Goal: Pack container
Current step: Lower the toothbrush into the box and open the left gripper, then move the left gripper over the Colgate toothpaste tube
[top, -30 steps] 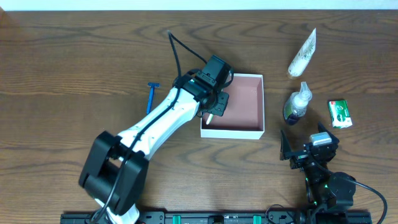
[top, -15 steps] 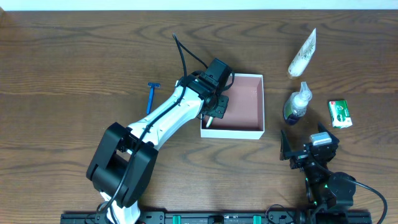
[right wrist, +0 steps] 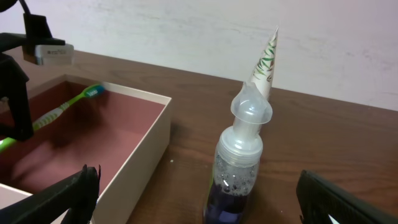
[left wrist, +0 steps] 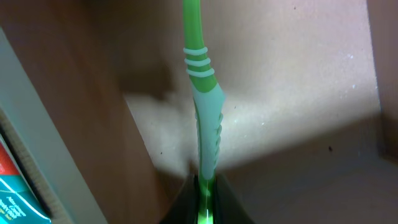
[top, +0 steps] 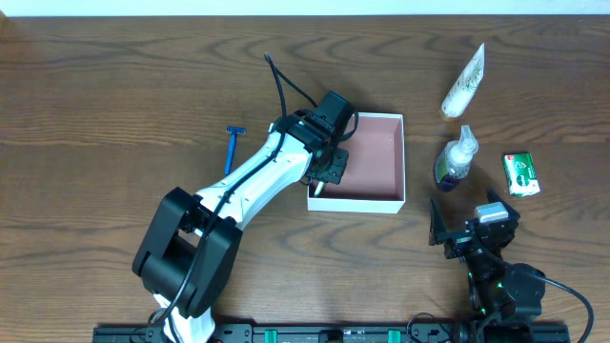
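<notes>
I should open my left gripper now: the green toothbrush would land on the container's flat bottom.
The container (top: pixel 389 162) is a square shallow box with white walls and a pinkish-brown inside, at the table's middle. My left gripper (top: pixel 329 168) reaches over its left part and is shut on the handle end of a green toothbrush (left wrist: pixel 203 93). The toothbrush lies low over the container floor (left wrist: pixel 298 74). In the right wrist view the toothbrush (right wrist: pixel 62 109) slants inside the container (right wrist: pixel 147 142), its head near the far wall. My right gripper (top: pixel 469 234) is open and empty near the front right, in front of a bottle (right wrist: pixel 241 163).
A blue razor (top: pixel 233 148) lies left of the container. A white tube (top: pixel 464 83), a bottle of purple liquid (top: pixel 455 159) and a green packet (top: pixel 520 174) sit to its right. A teal and red item (left wrist: pixel 18 193) shows just outside the container wall.
The left arm's elbow has shifted slightly right. The left gripper stays over the container's left part with the toothbrush. The right arm has not moved.
</notes>
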Robot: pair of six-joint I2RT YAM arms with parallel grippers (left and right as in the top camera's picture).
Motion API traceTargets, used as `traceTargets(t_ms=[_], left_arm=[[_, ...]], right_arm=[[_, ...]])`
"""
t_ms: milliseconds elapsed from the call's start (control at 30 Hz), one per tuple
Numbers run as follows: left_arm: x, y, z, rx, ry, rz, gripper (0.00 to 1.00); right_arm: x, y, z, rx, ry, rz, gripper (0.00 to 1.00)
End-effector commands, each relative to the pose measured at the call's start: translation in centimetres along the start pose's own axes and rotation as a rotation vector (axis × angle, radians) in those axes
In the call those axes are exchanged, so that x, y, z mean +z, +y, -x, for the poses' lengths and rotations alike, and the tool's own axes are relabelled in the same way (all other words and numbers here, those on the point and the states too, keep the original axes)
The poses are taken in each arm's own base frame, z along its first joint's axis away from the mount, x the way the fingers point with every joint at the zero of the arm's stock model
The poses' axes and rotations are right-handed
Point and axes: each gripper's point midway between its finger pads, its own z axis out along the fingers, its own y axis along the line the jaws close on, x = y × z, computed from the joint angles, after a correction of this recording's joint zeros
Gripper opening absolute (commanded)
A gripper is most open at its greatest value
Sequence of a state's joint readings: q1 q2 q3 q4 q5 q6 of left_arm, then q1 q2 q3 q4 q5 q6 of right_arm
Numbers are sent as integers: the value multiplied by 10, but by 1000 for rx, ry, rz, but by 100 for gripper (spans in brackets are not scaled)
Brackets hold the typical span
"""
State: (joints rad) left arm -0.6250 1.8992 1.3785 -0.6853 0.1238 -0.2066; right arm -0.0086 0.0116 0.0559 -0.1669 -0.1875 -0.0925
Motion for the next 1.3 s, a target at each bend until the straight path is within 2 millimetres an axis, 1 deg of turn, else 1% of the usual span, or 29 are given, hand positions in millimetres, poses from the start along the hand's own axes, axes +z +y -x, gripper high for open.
traceTargets(t_ms=[0,67,100,167,300,333,600,733,900,967,1033,1100,1133,1200,1267], left_arm=[[2,0,-5,-3,17,5,6],[2,0,-4,-3,16,5,7],[2,0,-4,-3,16,5,11],[2,0,-4,-3,15,4,17],[2,0,-3,-2,12,3,17],[2,0,-3,-2,12,3,22],[2,-1,-1,-2,4,1,22],[1,-3,5,0,-19,-5,22],[-9,-7,16,4,-54,-15,22],[-18,-10,26,23,-86,-24,22],[-35,-15,40,28,-139,-38,22],[-58,-21,55,35,-203,-55,25],[-72,-24,63,44,-238,-64,26],[-98,-28,71,70,-291,-74,28],[-124,-25,75,78,-342,-64,30]], right_arm=[[0,-1,-1,-9,-1,-3,99],[0,-1,-1,-9,-1,-3,99],[0,-1,-1,-9,-1,-3,99],[0,-1,-1,-9,-1,-4,99],[0,-1,-1,-9,-1,-4,99],[0,-1,-1,-9,-1,-4,99],[0,-1,-1,-9,-1,-4,99],[0,-1,-1,-9,-1,-4,99],[0,-1,-1,-9,-1,-3,99],[0,-1,-1,-9,-1,-3,99],[0,-1,-1,-9,-1,-4,99],[0,-1,-1,-9,-1,-4,99],[0,-1,-1,-9,-1,-3,99],[0,-1,-1,-9,-1,-4,99],[0,-1,-1,-9,-1,-3,99]])
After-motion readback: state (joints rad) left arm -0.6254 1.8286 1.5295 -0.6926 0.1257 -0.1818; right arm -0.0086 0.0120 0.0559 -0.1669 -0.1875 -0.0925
